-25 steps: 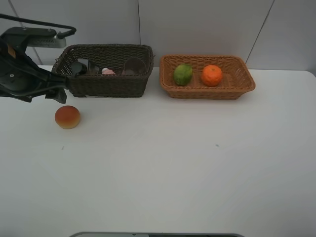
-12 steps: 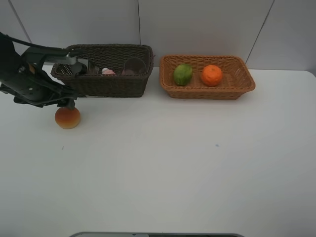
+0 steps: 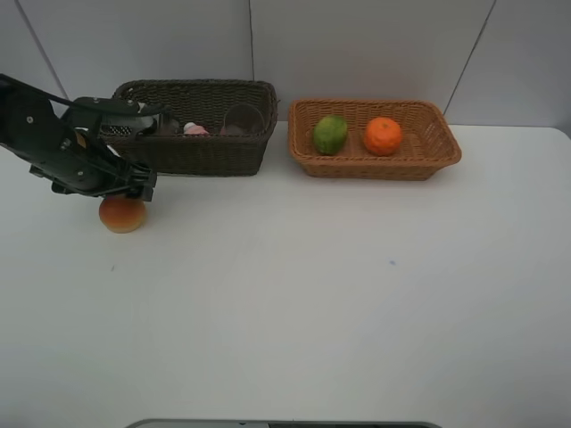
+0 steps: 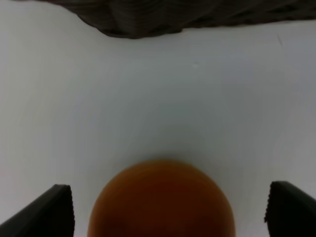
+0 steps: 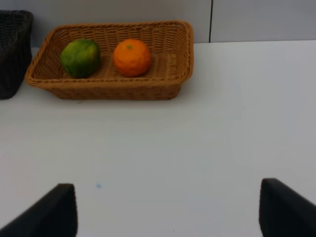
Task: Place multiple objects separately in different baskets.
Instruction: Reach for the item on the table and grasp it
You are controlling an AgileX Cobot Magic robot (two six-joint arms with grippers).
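My left fingers are at the bun's top, above its round sides. My left gripper needs to go lower before it closes, because it would miss the bun now.
The orange-red bun lies on the white table in front of the dark brown basket. My left gripper hangs just above it, open; in the left wrist view the bun sits between the two fingertips with a gap on each side. The orange-tan basket holds the green fruit and the tangerine. Inside the dark basket I see the pink bottle and the translucent cup. My right gripper is open over bare table.
The left arm's links cover the dark basket's left end. The right wrist view shows the tan basket ahead with both fruits, and a corner of the dark basket. A wall stands right behind the baskets.
The left arm swung right and down from beside the dark basket until its gripper stands over the bun, jaws widening slightly. The objects and the right gripper's jaws kept still.
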